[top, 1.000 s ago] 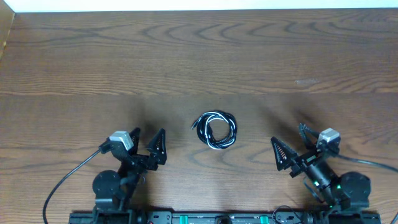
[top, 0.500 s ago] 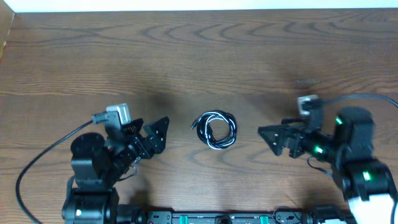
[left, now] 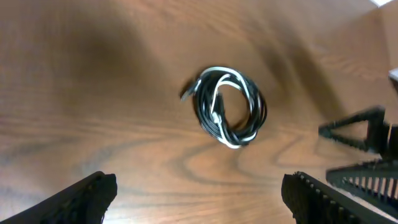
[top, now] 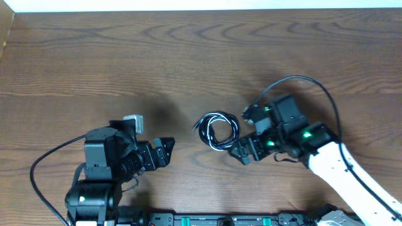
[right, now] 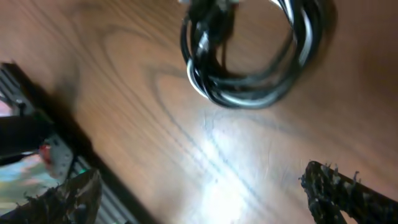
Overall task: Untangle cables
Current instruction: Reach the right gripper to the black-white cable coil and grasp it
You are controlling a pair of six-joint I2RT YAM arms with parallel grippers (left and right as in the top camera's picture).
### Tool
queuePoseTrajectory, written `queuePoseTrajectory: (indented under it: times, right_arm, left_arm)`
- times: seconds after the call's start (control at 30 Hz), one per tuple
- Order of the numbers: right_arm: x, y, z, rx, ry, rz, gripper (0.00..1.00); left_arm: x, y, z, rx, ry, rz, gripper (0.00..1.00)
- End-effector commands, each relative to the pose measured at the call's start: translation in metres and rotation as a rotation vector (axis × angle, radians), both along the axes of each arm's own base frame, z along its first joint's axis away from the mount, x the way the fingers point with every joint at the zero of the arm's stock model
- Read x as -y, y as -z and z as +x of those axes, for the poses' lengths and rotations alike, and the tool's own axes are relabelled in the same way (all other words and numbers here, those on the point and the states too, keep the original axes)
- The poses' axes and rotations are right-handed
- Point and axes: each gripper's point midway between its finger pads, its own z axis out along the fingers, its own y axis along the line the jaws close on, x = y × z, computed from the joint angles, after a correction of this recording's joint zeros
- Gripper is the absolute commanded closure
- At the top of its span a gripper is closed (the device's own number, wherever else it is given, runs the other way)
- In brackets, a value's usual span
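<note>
The robot's right gripper should next grab the coil by the black cord at the coil's nearest edge (top: 233,139) (right: 247,93), so that it can untangle the coil and the white cord stays free.
The cables (top: 217,131) lie in one small coil on the wooden table, a black cord and a white one wound together; they also show in the left wrist view (left: 229,107) and the right wrist view (right: 252,53). My left gripper (top: 164,150) is open and empty, to the left of the coil and apart from it. My right gripper (top: 245,138) is open and empty, just right of the coil, close to its edge. In the right wrist view the coil lies ahead of the wide-apart fingers (right: 348,193).
The wooden table (top: 188,56) stretches far behind the coil. The arm bases and a black rail (top: 220,220) run along the front edge. Thick black leads loop from each arm at the left (top: 44,163) and the right (top: 301,80).
The right arm has moved in from the front right corner toward the coil, while the left gripper has barely shifted. The right arm swung far left and now sits beside the coil. The coil has not moved.
</note>
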Motion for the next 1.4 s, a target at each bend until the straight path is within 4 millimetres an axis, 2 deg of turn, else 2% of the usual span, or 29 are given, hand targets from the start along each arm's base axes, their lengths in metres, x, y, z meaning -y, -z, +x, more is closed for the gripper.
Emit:
queuePoseTrajectory:
  times: [0.0,0.13,0.17,0.2,0.27,0.4,0.63,0.77,0.93,1.1,1.27,1.37]
  right_arm:
    - [-0.013,-0.005,0.013,0.104,-0.043,-0.023,0.01]
    - [-0.004,0.005,0.041,0.185,0.049,-0.112,0.01]
    - [0.001,0.01,0.05,0.197,0.103,-0.147,0.01]
    - [0.011,0.019,0.065,0.202,0.205,-0.202,0.01]
    - [0.013,0.032,0.074,0.184,0.269,-0.226,0.02]
    - [0.006,0.062,0.083,0.127,0.307,-0.234,0.04]
    - [-0.003,0.092,0.093,0.081,0.345,-0.224,0.11]
    - [-0.008,0.1,0.096,0.077,0.34,-0.212,0.17]
    - [-0.011,0.1,0.098,0.072,0.355,-0.193,0.32]
    - [-0.012,0.1,0.097,0.056,0.372,-0.184,0.59]
    - [-0.018,0.1,0.092,0.032,0.35,-0.157,0.81]
    - [-0.02,0.1,0.09,0.031,0.341,-0.155,0.87]
  left_arm:
    - [0.015,-0.02,-0.003,0.047,0.085,-0.058,0.09]
    - [0.034,-0.047,-0.001,0.14,0.176,-0.156,0.09]
    - [0.039,-0.054,-0.001,0.164,0.206,-0.182,0.09]
    - [0.044,-0.06,-0.002,0.187,0.239,-0.21,0.14]
    - [0.041,-0.055,-0.001,0.167,0.218,-0.193,0.21]
    - [0.028,-0.036,-0.004,0.092,0.143,-0.127,0.22]
    - [0.028,-0.035,-0.005,0.084,0.143,-0.128,0.23]
    - [0.028,-0.032,-0.008,0.072,0.153,-0.118,0.23]
    - [0.025,-0.028,-0.01,0.057,0.145,-0.101,0.28]
    - [0.025,-0.027,-0.01,0.053,0.145,-0.101,0.28]
    - [0.025,-0.025,-0.013,0.039,0.144,-0.101,0.28]
    - [0.025,-0.024,-0.014,0.031,0.144,-0.102,0.28]
